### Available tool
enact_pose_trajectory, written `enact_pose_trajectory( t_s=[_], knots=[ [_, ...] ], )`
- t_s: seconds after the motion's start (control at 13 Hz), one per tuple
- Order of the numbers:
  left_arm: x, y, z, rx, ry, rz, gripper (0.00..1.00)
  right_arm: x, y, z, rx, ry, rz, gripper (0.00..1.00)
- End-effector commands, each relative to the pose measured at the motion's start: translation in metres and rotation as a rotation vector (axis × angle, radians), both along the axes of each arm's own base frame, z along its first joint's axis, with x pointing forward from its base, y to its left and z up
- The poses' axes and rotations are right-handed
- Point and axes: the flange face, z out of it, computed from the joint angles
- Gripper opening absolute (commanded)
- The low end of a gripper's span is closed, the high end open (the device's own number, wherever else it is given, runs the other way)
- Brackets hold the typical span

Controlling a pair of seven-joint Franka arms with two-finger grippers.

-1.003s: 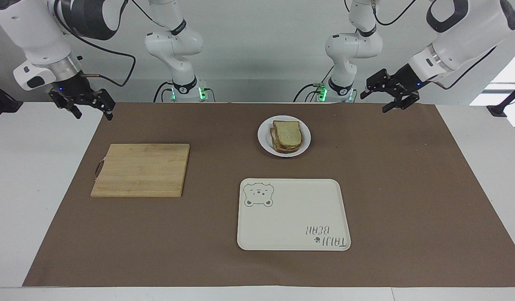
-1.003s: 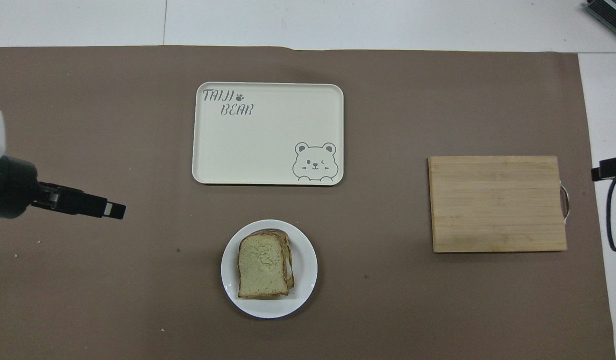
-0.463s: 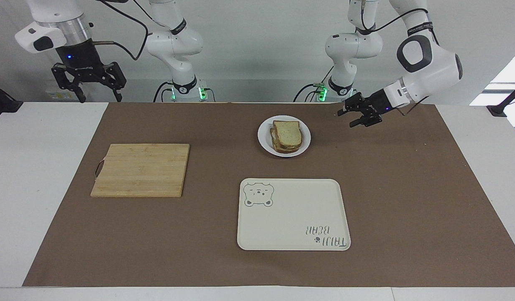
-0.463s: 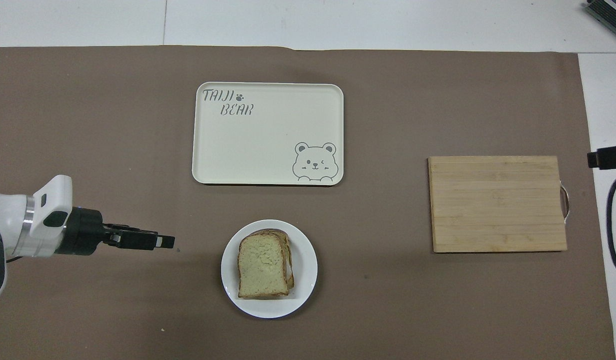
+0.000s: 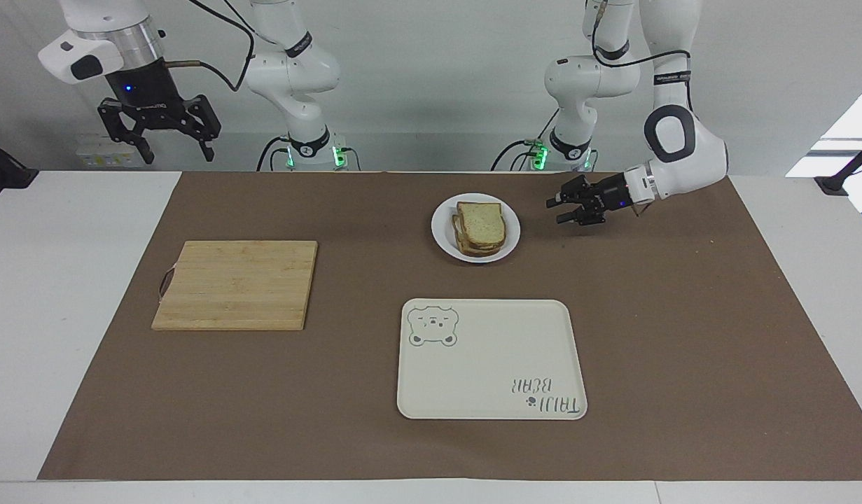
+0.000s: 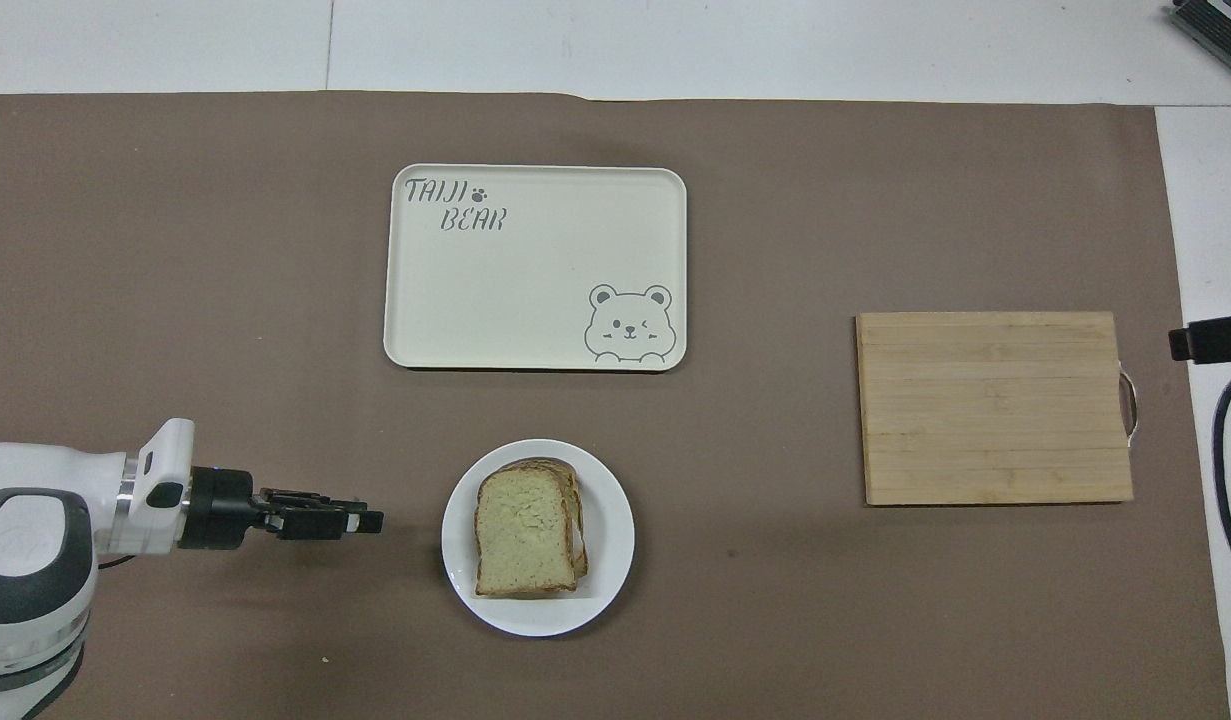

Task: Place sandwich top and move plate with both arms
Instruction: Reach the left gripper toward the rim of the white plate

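My left gripper will pinch the white plate (image 6: 615, 545) by its rim next. Then it should move the sandwich onto the cream tray (image 6: 535, 268).
The sandwich top (image 5: 481, 221) (image 6: 523, 533), a pale speckled slice with a brown crust, lies on a stack of bread on the small white plate (image 5: 441, 228) (image 6: 615, 545). My left gripper (image 5: 556, 211) (image 6: 371, 521) lies nearly level, low over the brown mat beside the plate, toward the left arm's end of the table. It points at the plate's rim, stays apart from it, and is open with nothing between its fingers. My right gripper (image 5: 179, 156) hangs high and open over the table's edge at the right arm's end, holding nothing.
A cream tray with a bear drawing (image 5: 490, 360) (image 6: 535, 270) lies farther from the robots than the plate. A wooden cutting board (image 5: 234, 283) (image 6: 995, 405) lies toward the right arm's end. A brown mat (image 5: 683, 315) covers the table.
My left gripper has swung down and in toward the plate, and its fingers have drawn closer together. The right gripper has lifted and turned to point straight down. Plate and bread have not moved.
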Motion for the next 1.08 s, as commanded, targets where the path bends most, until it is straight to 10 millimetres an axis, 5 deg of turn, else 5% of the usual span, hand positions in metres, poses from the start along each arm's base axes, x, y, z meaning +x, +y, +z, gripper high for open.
enact_pose_trajectory(
  t_s=[0.0, 0.54, 0.77, 1.0],
  knots=[
    [0.000, -0.005, -0.020, -0.037, -0.007, 0.039, 0.61, -0.006, 0.001, -0.009, -0.014, 0.022, 0.008, 1.00],
    [-0.013, -0.023, -0.081, -0.144, 0.041, 0.102, 0.57, -0.004, 0.000, -0.024, -0.009, 0.049, 0.005, 1.00],
    [-0.020, -0.048, -0.088, -0.114, 0.041, 0.100, 0.51, -0.005, 0.004, -0.024, 0.002, 0.056, 0.015, 1.00],
    [-0.030, -0.051, -0.096, -0.111, 0.060, 0.113, 0.50, -0.005, 0.004, -0.024, 0.002, 0.056, 0.015, 1.00]
  ],
)
